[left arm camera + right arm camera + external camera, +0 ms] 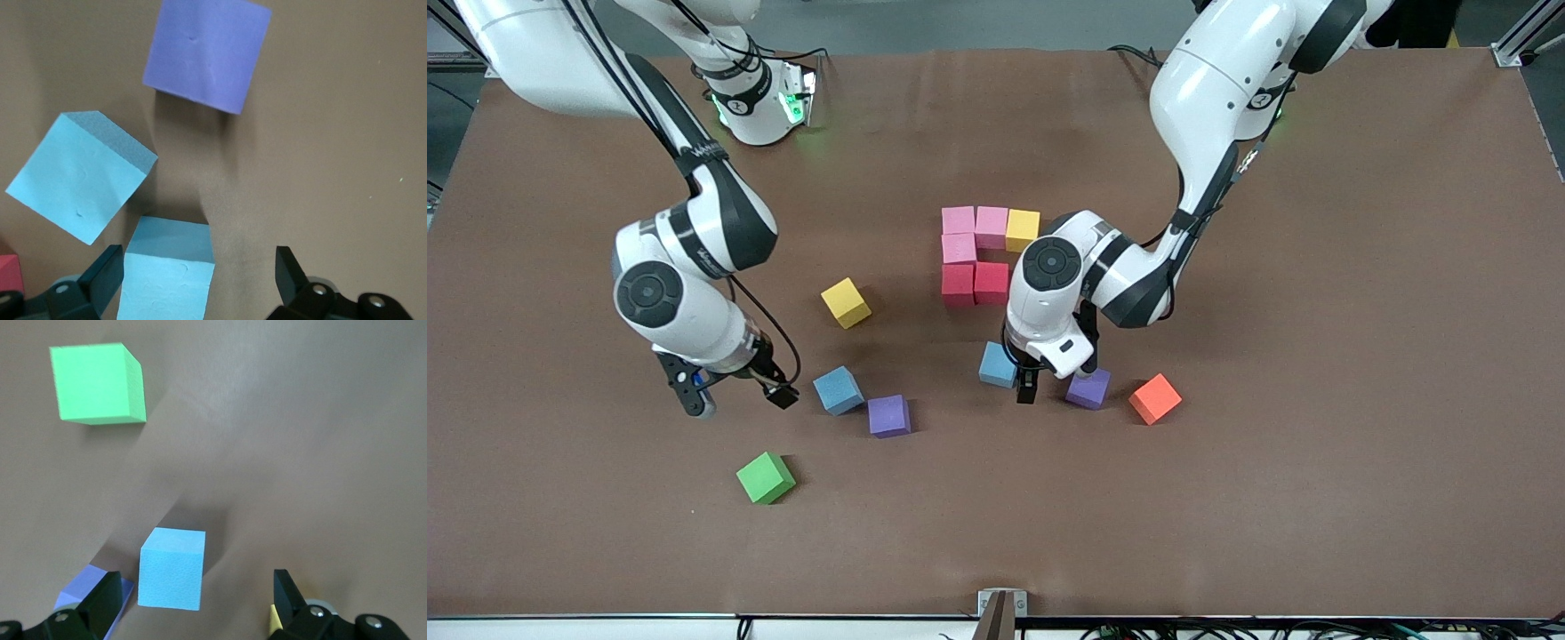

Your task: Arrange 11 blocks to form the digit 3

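Note:
The light blue block will extend the digit 3 past the red blocks, so next my left gripper will grab it between its fingers by the block's opposite sides.
Six blocks sit joined mid-table: a row of pink (959, 220), pink (991, 227) and yellow (1023, 229), a pink one (959, 249) nearer the front camera, then two red ones (958, 284) (991, 282). My left gripper (1054, 382) (198, 260) hangs open just nearer than them. A light blue block (170, 270) lies between its fingers, with another light blue one (998, 364) (80, 177) and a purple one (1088, 388) (207, 53) beside it. My right gripper (740, 402) (195, 581) is open beside a light blue block (838, 389) (171, 570).
A loose yellow cube (846, 302) lies between the right arm and the joined blocks. A second purple cube (889, 415) (87, 593) lies just apart from the blue one by the right gripper. A green cube (765, 477) (97, 383) and an orange cube (1154, 398) lie nearer the front camera.

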`<control>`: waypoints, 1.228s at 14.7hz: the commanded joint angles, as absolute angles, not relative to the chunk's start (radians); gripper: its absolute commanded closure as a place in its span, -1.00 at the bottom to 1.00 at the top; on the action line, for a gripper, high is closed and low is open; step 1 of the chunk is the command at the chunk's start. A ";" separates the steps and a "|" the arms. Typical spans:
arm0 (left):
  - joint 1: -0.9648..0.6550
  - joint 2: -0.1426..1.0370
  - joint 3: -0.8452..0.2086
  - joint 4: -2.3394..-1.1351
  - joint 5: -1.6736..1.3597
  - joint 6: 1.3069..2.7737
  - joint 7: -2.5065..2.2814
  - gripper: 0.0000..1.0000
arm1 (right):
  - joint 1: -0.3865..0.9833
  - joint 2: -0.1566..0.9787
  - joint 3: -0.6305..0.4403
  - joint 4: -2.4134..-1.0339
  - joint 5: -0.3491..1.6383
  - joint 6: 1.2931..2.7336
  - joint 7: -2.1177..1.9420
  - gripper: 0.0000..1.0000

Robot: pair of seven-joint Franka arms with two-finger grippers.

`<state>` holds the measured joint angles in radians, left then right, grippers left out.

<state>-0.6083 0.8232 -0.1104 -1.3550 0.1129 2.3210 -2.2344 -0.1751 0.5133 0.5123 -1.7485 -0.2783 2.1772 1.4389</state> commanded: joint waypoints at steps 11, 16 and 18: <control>-0.672 0.902 -0.095 -1.301 0.133 2.355 -2.160 -1.00 | -0.080 0.681 0.509 -1.663 -0.499 2.177 1.717 -1.00; -0.673 0.917 -0.097 -1.302 0.132 2.362 -2.160 -1.00 | -0.019 0.704 0.456 -1.638 -0.497 2.189 1.732 -1.00; -0.673 0.923 -0.097 -1.302 0.132 2.364 -2.161 -1.00 | 0.014 0.704 0.416 -1.635 -0.495 2.207 1.732 -1.00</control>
<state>-0.6637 0.9005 -0.1050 -1.3337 0.1143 2.3596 -2.1625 -0.0301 0.6918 0.4571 -1.6584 -0.4715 2.1956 1.7037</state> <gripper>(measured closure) 0.000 0.000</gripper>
